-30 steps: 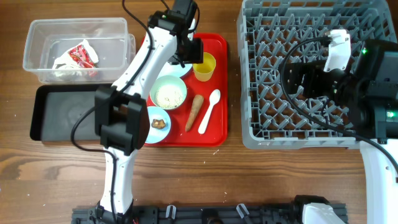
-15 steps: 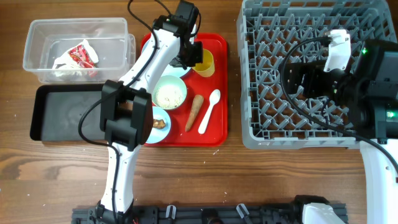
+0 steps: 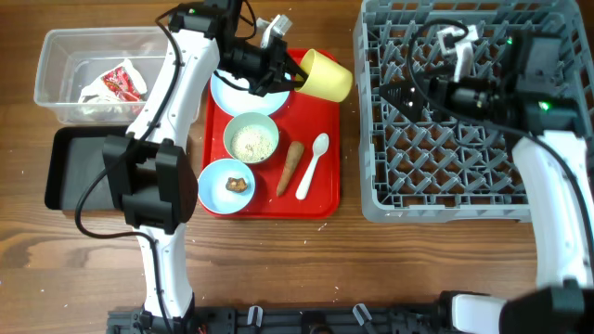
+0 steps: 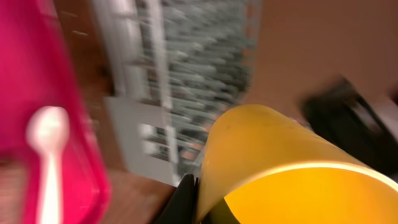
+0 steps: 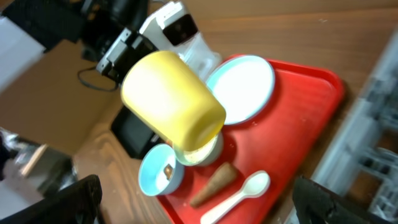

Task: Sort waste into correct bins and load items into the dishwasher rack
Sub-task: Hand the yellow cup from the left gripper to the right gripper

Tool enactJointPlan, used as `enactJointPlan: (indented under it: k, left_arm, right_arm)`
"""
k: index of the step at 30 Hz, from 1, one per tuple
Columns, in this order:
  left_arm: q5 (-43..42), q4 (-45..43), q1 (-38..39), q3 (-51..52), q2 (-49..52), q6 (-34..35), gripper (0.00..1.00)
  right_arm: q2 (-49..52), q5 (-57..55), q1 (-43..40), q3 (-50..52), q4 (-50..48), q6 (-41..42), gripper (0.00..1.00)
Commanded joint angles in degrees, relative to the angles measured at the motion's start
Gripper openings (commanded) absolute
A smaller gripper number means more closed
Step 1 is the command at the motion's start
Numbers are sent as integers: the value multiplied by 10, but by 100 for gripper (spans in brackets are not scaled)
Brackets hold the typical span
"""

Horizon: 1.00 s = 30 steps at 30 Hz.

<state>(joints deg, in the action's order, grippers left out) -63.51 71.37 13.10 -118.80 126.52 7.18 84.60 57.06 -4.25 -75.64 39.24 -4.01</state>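
Note:
The yellow cup [image 3: 327,74] hangs beyond my open fingertips, so closing now would miss it. My right gripper moves toward the cup first, then closes.
My left gripper [image 3: 297,72] is shut on the rim of the yellow cup [image 3: 327,74], which hangs tipped on its side above the red tray's far right corner. In the left wrist view one black finger [image 4: 186,199] presses the outside of the cup [image 4: 280,162]. My right gripper [image 3: 415,93] is open over the grey dishwasher rack [image 3: 464,176], empty and facing the cup [image 5: 171,99]. On the tray lie the light-blue plate [image 3: 239,95], the pale-green bowl [image 3: 251,139] of rice, the small blue bowl [image 3: 227,186] holding a brown lump, the carrot stick [image 3: 290,167] and the white spoon [image 3: 313,165].
The red tray [image 3: 320,202] sits between the bins and the rack. The clear tub [image 3: 56,79] at the far left holds the red-and-white wrapper [image 3: 121,82]. The black tray [image 3: 83,176] lies just in front of it. The rack's left wall stands close to the tray's right edge.
My left gripper shut on the yellow cup, lifted it off the tray and tipped it to the right, towards the rack. The right arm swung leftward across the rack's far side.

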Motion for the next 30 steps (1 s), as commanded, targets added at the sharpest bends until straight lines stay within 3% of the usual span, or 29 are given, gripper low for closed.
enactJointPlan:
  k: [1, 3, 7, 11, 17, 20, 22, 26, 30]
  left_arm:
    - [-113, 41, -1, -5, -12, -76, 4]
    - [-151, 48, 2, -5, -12, -81, 4]
    - [-195, 39, 2, -5, -12, -81, 4]
    - [-226, 38, 2, -5, -12, -85, 4]
    - [-226, 33, 16, -5, -12, -85, 4]
    - [-226, 25, 26, -5, -12, -85, 4]
    - [-226, 23, 29, -5, -12, -85, 4]
    - [-226, 16, 29, -5, -12, -85, 4]
    - [-223, 14, 29, -5, -12, -85, 31]
  right_arm:
    - [63, 185, 3, -8, -56, -35, 100]
    - [97, 241, 7, -8, -93, -36, 99]
    - [101, 240, 35, -7, -105, -64, 91]
    - [101, 240, 59, -7, -149, -62, 91]
    - [101, 173, 98, -7, -243, 26, 85]
    - [101, 171, 113, -7, -273, 44, 76]
    - [101, 171, 119, -7, -274, 45, 64]
    - [101, 170, 119, -7, -269, 44, 59]
    - [101, 160, 115, -7, -263, 45, 55]
